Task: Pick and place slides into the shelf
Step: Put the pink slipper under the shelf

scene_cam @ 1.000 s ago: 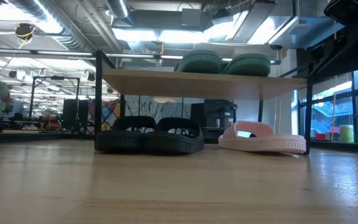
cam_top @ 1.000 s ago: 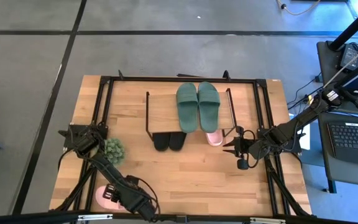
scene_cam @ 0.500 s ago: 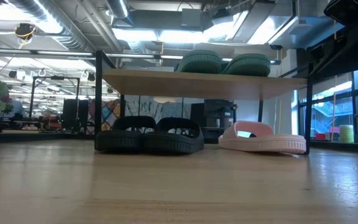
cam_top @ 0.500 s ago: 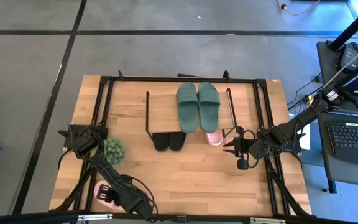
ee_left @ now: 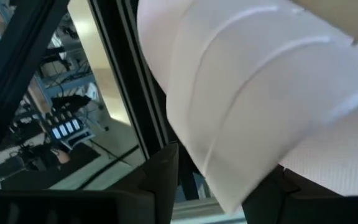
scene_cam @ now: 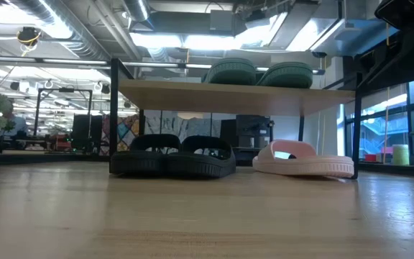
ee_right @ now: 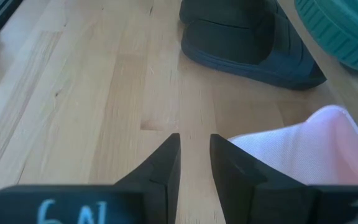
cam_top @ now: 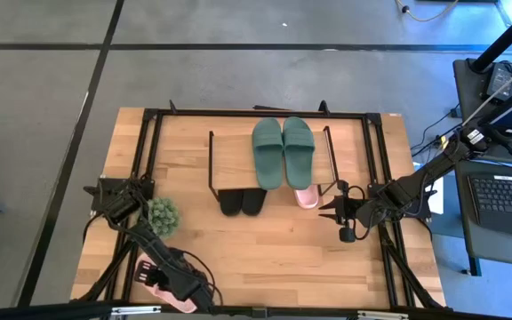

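My left gripper takes hold of the pink slide by its wide strap [ee_left: 229, 106] next, to place it into the shelf.
The shelf [cam_top: 238, 160] stands mid-table; the dark green pair [cam_top: 283, 151] lies on its top board. The black pair [cam_top: 243, 203] and one pink slide [cam_top: 306, 197] sit on the table under its near edge, also in the low view as the black pair [scene_cam: 175, 155] and pink slide [scene_cam: 304, 160]. The other pink slide [cam_top: 147, 274] lies at the near left corner. My left gripper [cam_top: 163, 280] is open there, its fingers on either side of the slide's wide strap [ee_left: 229, 106]. My right gripper [cam_top: 325, 207] hovers part open right of the shelf, pointing at the pink slide [ee_right: 303, 155]. My left gripper has one finger [ee_left: 163, 180] at each side of the pink slide's strap [ee_left: 210, 162], low over the table near its near edge. I cannot tell whether the fingers touch the strap. The slide lies on the table.
A small green plant [cam_top: 161, 213] stands just beyond the left gripper. The table's black frame rails [cam_top: 145, 160] run along its left, right and far sides. Bare wood lies between the shelf and the near edge [cam_top: 274, 258].
My left gripper has moved along the near edge toward the table's left, closing on the pink slide lying there. The right arm has kept still.
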`<state>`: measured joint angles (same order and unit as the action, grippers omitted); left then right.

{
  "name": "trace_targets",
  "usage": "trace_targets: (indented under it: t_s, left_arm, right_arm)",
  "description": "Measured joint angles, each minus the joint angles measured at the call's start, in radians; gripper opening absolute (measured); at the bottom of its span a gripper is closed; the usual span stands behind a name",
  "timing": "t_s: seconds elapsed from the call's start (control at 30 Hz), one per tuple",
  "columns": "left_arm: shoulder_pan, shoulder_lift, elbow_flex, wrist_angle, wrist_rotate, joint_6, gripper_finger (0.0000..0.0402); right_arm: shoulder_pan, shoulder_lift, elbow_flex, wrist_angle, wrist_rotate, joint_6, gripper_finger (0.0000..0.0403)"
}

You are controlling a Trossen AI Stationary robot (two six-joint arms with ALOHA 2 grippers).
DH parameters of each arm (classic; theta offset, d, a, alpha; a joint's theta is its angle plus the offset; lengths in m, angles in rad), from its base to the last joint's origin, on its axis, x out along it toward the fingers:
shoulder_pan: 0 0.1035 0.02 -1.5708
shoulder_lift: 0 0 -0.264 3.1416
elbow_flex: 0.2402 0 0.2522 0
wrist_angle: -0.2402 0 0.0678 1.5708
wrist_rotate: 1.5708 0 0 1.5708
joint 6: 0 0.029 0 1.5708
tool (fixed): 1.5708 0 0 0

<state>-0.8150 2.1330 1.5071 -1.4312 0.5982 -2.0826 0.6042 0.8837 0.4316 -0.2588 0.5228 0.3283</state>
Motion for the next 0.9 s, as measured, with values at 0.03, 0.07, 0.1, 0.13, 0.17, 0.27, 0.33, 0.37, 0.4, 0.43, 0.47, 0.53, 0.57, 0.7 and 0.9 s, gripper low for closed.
trace_targets:
  t_s: [0.03,0.07,0.1,0.13,0.17,0.27,0.33,0.37,0.4,0.43,0.47,0.53,0.57,0.7,0.9]
  left_arm:
    - [0.0,0.0,-0.007,0.0,-0.001,0.017,0.0134]
    - [0.001,0.0,-0.014,0.002,-0.003,0.023,0.0128]
    - [0.001,0.0,-0.022,0.005,-0.008,0.027,0.012]
    - [0.0,0.0,-0.028,0.005,-0.011,0.032,0.0111]
    - [0.0,0.0,-0.031,0.004,-0.012,0.043,0.01]
    - [0.0,0.0,-0.037,0.003,-0.013,0.07,0.0061]
    - [0.0,0.0,-0.037,0.003,-0.018,0.077,0.0032]
    - [0.0,0.0,-0.037,0.001,-0.019,0.078,0.0018]
    - [0.0,0.0,-0.037,0.0,-0.019,0.08,0.0011]
    - [0.0,0.0,-0.035,0.0,-0.016,0.087,0.0009]
    - [0.0,0.0,-0.031,0.0,-0.011,0.105,0.001]
    - [0.0,0.001,-0.01,0.0,-0.006,0.146,0.001]
    - [0.0,0.0,0.004,-0.001,-0.006,0.165,0.0008]
    - [0.003,0.0,0.103,-0.095,-0.023,0.229,0.0006]
    - [0.02,-0.019,0.296,-0.14,-0.176,0.303,0.0004]
  right_arm:
    - [0.0,0.0,0.0,0.0,0.0,0.0,0.0089]
    - [0.0,0.0,0.0,0.0,0.0,0.0,0.0089]
    - [0.0,0.0,0.0,0.0,0.0,0.0,0.0089]
    - [0.0,0.0,0.0,0.0,0.0,0.0,0.0089]
    - [0.0,0.0,0.0,0.0,0.0,0.0,0.0089]
    - [0.0,0.0,0.0,0.0,0.0,0.0,0.0089]
    - [0.0,0.0,0.0,0.0,0.0,0.0,0.0089]
    - [0.0,0.0,0.0,0.0,0.0,0.0,0.0089]
    - [0.0,0.0,0.0,0.0,0.0,0.0,0.0089]
    - [0.0,0.0,0.0,0.0,0.0,0.0,0.0089]
    - [0.0,0.0,0.0,0.0,0.0,0.0,0.0089]
    - [0.0,0.0,0.0,0.0,0.0,0.0,0.0089]
    - [0.0,0.0,0.0,0.0,0.0,0.0,0.0089]
    - [0.0,0.0,0.0,0.0,0.0,0.0,0.0089]
    - [0.0,0.0,0.0,0.0,0.0,0.0,0.0089]
